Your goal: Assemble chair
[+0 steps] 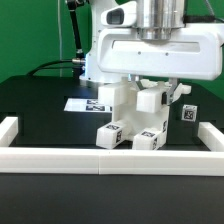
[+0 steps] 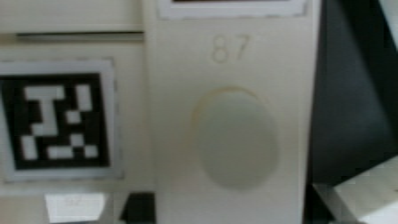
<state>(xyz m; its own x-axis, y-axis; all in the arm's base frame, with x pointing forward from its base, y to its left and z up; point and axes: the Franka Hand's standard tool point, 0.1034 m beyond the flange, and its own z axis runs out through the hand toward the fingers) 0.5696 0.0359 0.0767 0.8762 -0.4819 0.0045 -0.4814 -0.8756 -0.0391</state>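
My gripper releases the level white bar now, since the bar sits in against the tagged part of the joined chair.
The partly joined white chair (image 1: 128,112) stands mid-table, with two tagged blocky ends (image 1: 110,134) (image 1: 150,140) facing the front wall. My gripper (image 1: 152,88) hangs straight down over its right side, shut on a level white chair piece (image 1: 150,102). In the wrist view that piece (image 2: 222,120) fills the middle, a long white bar with an embossed number and an oval dimple. A black-and-white tag (image 2: 63,120) sits on the part beside it. The gripper (image 2: 228,206) shows only as dark edges on either side of the bar. A small loose tagged part (image 1: 186,113) lies to the exterior view's right.
A low white border wall (image 1: 110,158) runs along the front and up both sides (image 1: 8,128) (image 1: 212,136). The marker board (image 1: 82,104) lies flat behind the chair, toward the exterior view's left. The arm's white body (image 1: 150,45) looms over the parts.
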